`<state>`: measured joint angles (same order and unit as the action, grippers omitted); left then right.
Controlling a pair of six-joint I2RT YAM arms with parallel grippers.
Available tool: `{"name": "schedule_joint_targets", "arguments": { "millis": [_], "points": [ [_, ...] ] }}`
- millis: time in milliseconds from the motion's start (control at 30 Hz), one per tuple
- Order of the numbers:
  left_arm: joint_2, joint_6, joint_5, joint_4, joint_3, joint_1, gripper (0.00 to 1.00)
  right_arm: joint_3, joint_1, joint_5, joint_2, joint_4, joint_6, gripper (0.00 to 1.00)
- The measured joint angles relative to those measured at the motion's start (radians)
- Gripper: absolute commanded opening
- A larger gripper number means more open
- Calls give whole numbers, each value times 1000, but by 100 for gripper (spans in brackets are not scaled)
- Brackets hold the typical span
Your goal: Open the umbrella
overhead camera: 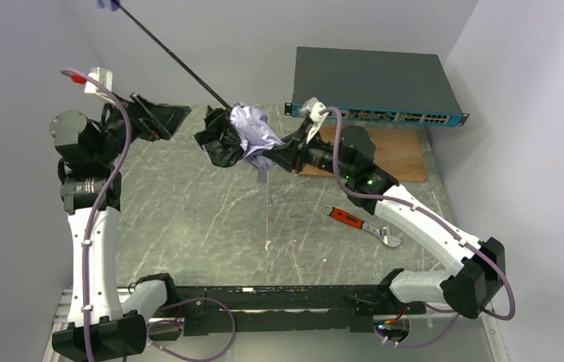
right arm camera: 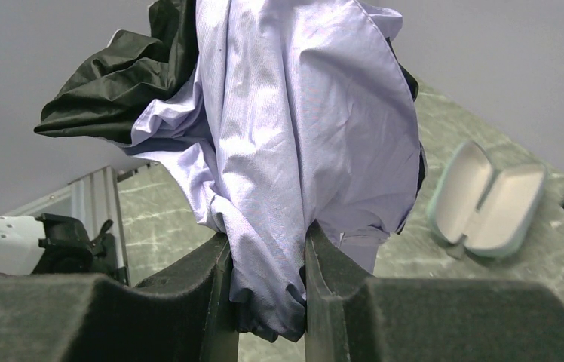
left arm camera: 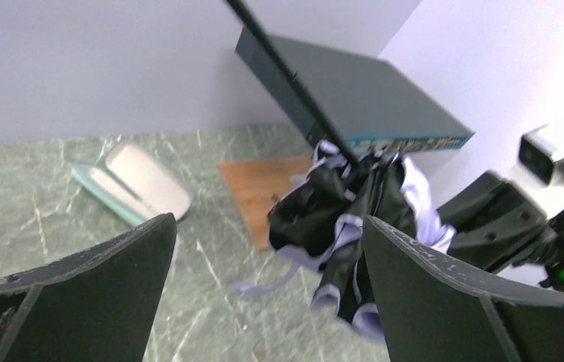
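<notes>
The umbrella should open next, so the left gripper should grab the umbrella's thin black stem, near the fabric bundle [overhead camera: 207, 88] [left arm camera: 315, 110], which leaves the fabric free to open.
The umbrella [overhead camera: 240, 137] is a crumpled bundle of lavender fabric and black lining held above the table. Its thin black shaft [overhead camera: 173, 56] slants up to the far left, to the lavender handle [overhead camera: 109, 4] at the frame's top edge. My right gripper [right arm camera: 268, 264] is shut on a fold of the lavender fabric [right arm camera: 286, 136]; in the top view it [overhead camera: 277, 154] sits at the bundle's right side. My left gripper [overhead camera: 173, 121] is open and empty, just left of the bundle and below the shaft. In the left wrist view its fingers [left arm camera: 75, 286] stand wide apart, with the umbrella [left arm camera: 347, 219] beyond them.
A dark network switch [overhead camera: 373, 83] stands at the back right, a wooden board [overhead camera: 396, 154] in front of it. A red-handled wrench [overhead camera: 358, 225] lies right of centre. An open mint-green case [left arm camera: 139, 185] lies on the marble table [overhead camera: 188, 219]; it also shows in the right wrist view [right arm camera: 486, 200].
</notes>
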<state>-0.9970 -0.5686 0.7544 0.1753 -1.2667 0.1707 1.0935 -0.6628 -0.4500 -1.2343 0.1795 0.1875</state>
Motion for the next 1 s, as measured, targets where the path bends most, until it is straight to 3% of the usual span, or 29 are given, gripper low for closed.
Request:
{"name": "schedule_joint_targets", "arguments": {
  "millis": [300,467,533,600,633,667,700,733,767,833,900,1000],
  "points": [
    [-2,-209,10,-249,16,1,100,31,-114,53,-69,85,-31,0],
    [-29,-276,12,-323,61,-9,84,31,-186,64,-70,130,-85,0],
    [-48,-294,14,-350,68,-14,72,31,-210,70,-71,145,-103,0],
    [-57,-316,20,-369,78,-15,50,31,-231,82,-73,155,-119,0],
    [-58,-322,21,-378,80,-16,35,31,-235,88,-77,156,-126,0],
    [-59,-330,27,-387,80,-17,12,31,-235,93,-81,156,-132,0],
    [-60,-333,29,-401,80,-18,1,31,-235,100,-85,156,-137,7],
    [-60,-369,31,-405,79,-20,0,31,-235,103,-90,156,-143,22],
    [-60,-415,40,-407,74,-28,0,29,-235,112,-97,141,-153,42],
    [-56,-356,68,-403,53,-36,0,20,-233,120,-113,125,-174,78],
    [-63,-266,71,-357,17,-34,0,20,-230,119,-106,100,-187,90],
    [-79,-69,53,-247,-56,-28,0,29,-210,92,-57,2,-236,94]
  ]
}}
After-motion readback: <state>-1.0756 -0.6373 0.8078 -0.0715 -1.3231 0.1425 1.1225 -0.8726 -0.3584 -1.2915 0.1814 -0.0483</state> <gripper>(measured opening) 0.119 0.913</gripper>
